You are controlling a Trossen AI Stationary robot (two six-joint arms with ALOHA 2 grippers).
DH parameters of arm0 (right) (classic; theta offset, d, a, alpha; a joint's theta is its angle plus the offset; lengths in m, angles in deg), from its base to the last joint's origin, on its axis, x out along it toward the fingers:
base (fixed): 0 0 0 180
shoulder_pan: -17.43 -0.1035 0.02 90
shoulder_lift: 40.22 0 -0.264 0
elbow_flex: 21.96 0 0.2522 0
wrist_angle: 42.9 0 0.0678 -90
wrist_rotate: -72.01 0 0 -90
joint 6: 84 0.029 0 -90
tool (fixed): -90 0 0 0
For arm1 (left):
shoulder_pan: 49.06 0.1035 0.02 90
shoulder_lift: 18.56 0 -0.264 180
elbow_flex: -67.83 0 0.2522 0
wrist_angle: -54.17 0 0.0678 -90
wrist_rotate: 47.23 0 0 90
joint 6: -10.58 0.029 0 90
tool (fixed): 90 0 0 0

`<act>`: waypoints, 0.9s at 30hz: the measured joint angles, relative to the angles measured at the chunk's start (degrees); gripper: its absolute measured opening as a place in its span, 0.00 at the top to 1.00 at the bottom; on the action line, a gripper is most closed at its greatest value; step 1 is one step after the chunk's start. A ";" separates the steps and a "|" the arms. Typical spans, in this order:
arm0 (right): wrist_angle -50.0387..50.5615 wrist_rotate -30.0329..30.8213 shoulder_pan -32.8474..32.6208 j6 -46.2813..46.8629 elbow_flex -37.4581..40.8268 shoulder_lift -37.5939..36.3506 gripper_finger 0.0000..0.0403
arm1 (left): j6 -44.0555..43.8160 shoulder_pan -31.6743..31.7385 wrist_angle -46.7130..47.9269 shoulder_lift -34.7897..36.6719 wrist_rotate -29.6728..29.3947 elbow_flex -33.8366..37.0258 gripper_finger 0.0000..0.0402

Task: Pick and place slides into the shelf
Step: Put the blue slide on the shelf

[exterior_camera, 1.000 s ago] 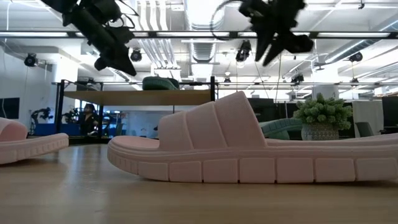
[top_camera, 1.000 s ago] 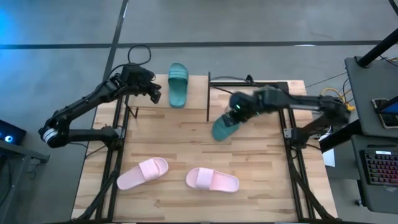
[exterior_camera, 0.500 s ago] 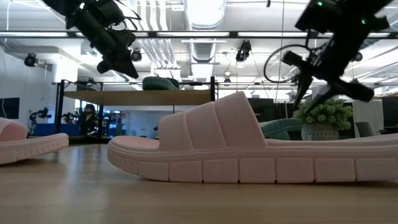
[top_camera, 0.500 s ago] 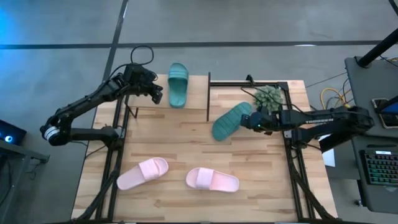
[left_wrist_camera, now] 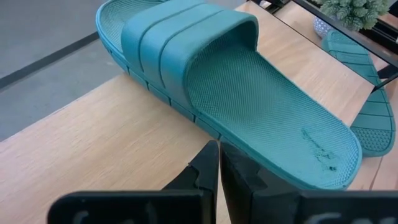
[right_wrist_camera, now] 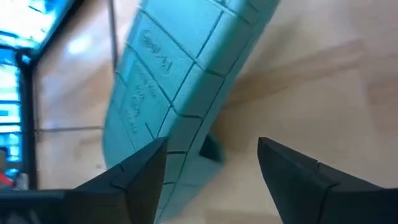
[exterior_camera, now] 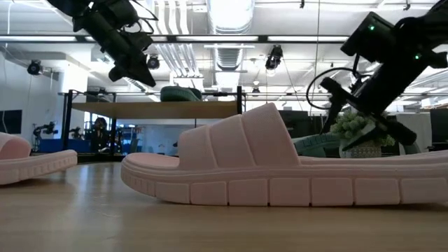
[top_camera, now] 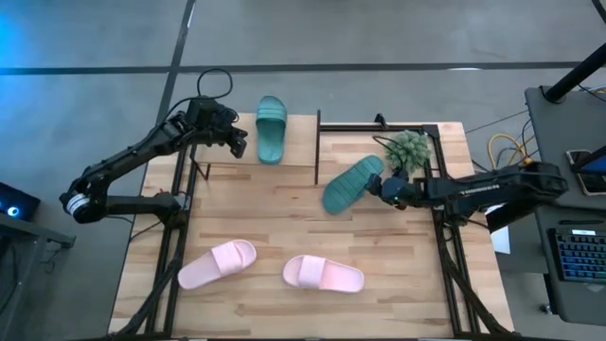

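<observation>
My right gripper picks up the sole-up teal slide (right_wrist_camera: pixel 155 87) by the edge of its sole next, to turn it over and put it on the shelf.
One teal slide (top_camera: pixel 271 128) lies sole down on the shelf's wood top (top_camera: pixel 295 142), strap toward the far edge. My left gripper (top_camera: pixel 239 144) is shut and hovers just above the board beside that slide's heel half (left_wrist_camera: pixel 273 124). The second teal slide (top_camera: pixel 350 185) lies sole up and slanted on the table, right of the shelf. My right gripper (top_camera: pixel 374 187) is open and low at its right end; in the right wrist view the ribbed sole (right_wrist_camera: pixel 180 68) stands before the fingers. Two pink slides (top_camera: pixel 218 263) (top_camera: pixel 324 275) lie sole down near the front edge. My right gripper comes level from the table's right side at the sole-up teal slide's end (right_wrist_camera: pixel 186 149). One finger (right_wrist_camera: pixel 140 177) stands against the slide's edge, and I cannot tell whether it touches. My left gripper touches nothing.
A fuzzy green plant in a pot (top_camera: pixel 409 149) stands at the back right, close behind my right arm. A thin black frame (top_camera: pixel 379 126) runs along the far right part of the table. Bare tabletop (top_camera: pixel 265 208) lies between the shelf and the pink slides.
My right gripper has left its place high above the sole-up teal slide. It has swung toward the table's right edge, come down low, and then edged back toward the slide's right end. The slide lies slanted on the table, now uncovered.
</observation>
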 joint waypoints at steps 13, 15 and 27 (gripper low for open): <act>-14.73 1.17 3.55 -8.28 -2.42 8.94 0.39 | -0.18 0.00 0.02 0.10 -0.26 0.00 1.00; -15.15 1.18 3.54 -9.79 -4.18 9.87 0.39 | -0.22 0.00 0.05 0.18 -0.26 0.00 1.00; -16.48 -1.41 7.94 -14.68 -7.95 19.36 0.52 | -0.04 0.00 0.15 0.26 -0.26 0.00 1.00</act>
